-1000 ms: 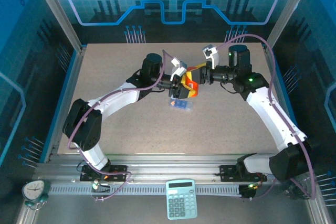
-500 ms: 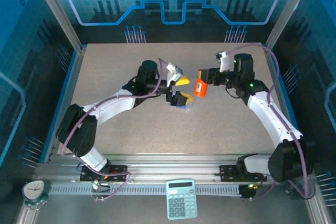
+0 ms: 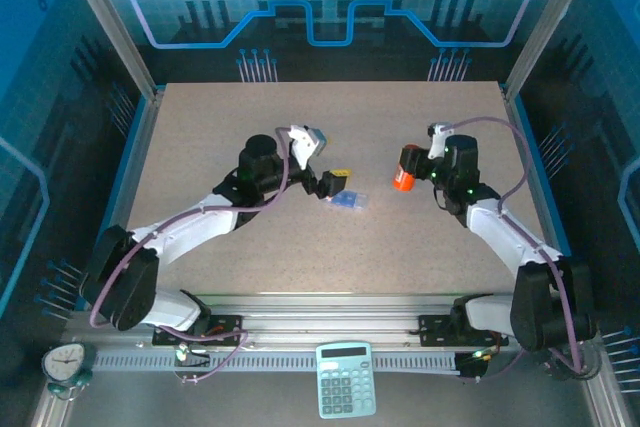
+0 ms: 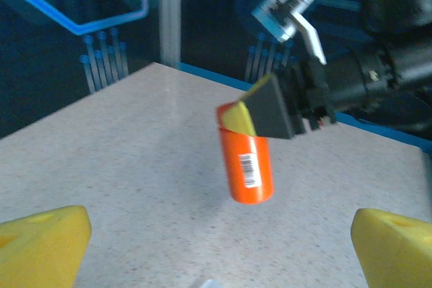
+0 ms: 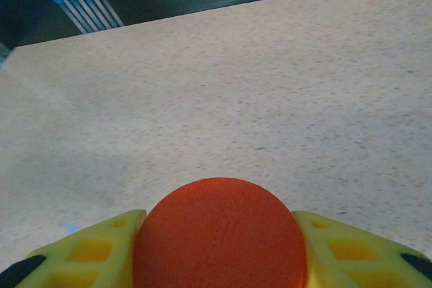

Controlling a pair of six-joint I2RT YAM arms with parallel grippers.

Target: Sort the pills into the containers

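The bottle hangs tilted with its bottom above the table and would end toppled there if I opened now. From here, my right gripper should keep holding the bottle, lower it about 7 cm and bring it about 2 cm back toward my base first, then let go.
My right gripper is shut on an orange cylindrical bottle, holding it above the table right of centre. The bottle sits between the yellow fingers in the right wrist view. From the left wrist the bottle hangs tilted with its barcode label facing me. My left gripper stands open and empty, left of the bottle and apart from it; its yellow fingertips flank bare table. The small blue translucent containers lie flat just beside the left gripper. The pills are out of view.
The speckled table has blue raised edges and metal frame posts at its corners. A calculator and a small clock lie off the table by the front rail.
My left gripper opened, let go of the orange bottle and drew back to the left. The right gripper carried the bottle to the right and lower, away from the pill box.
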